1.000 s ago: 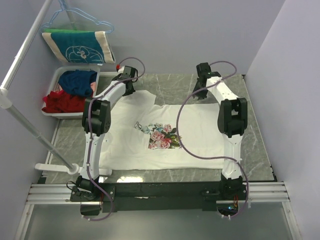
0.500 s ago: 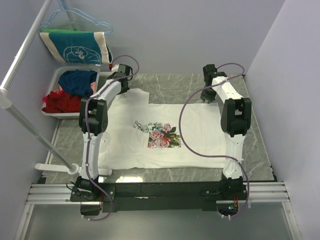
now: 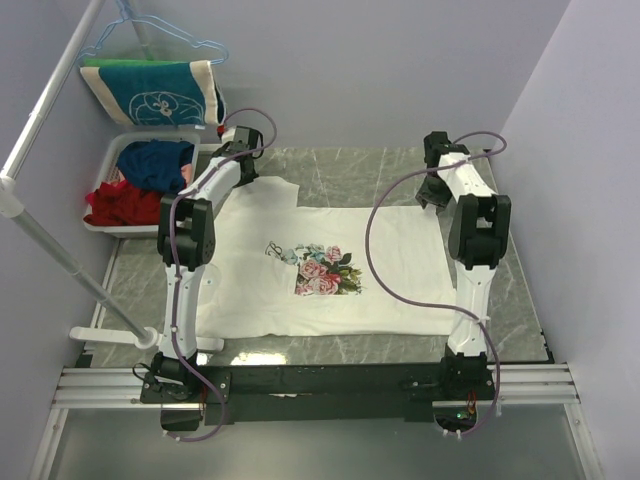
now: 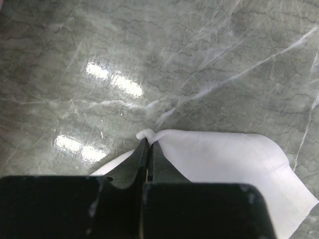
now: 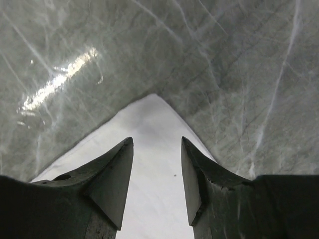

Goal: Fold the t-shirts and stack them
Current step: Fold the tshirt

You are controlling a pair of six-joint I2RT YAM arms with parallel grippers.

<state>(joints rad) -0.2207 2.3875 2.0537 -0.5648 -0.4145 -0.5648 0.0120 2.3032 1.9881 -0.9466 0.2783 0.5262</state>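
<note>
I should next grab the t-shirt's pointed far corner [image 3: 431,208] [image 5: 155,110] with my right gripper, matching my left gripper's hold, to fold the t-shirt's far edge over evenly.
The cream-white t-shirt [image 3: 390,260] lies spread on the marble table, its flower print [image 3: 322,270] facing up. My left gripper [image 3: 247,172] is at the shirt's far left corner. In the left wrist view it [image 4: 148,140] is shut on a small fold of the white cloth [image 4: 219,159]. My right gripper [image 3: 436,192] is at the far right corner. In the right wrist view it [image 5: 157,140] is open, its fingers either side of the pointed cloth corner [image 5: 153,107] lying on the table.
A white bin [image 3: 112,160] of red and blue clothes stands on the table's far left corner. A teal cloth [image 3: 150,92] hangs behind it. A white rail [image 3: 60,255] slants along the left side. Walls close the back and right.
Both arms have swung outward, the right one farthest to the right. The shirt's far edge has been drawn out wider and lies flatter.
</note>
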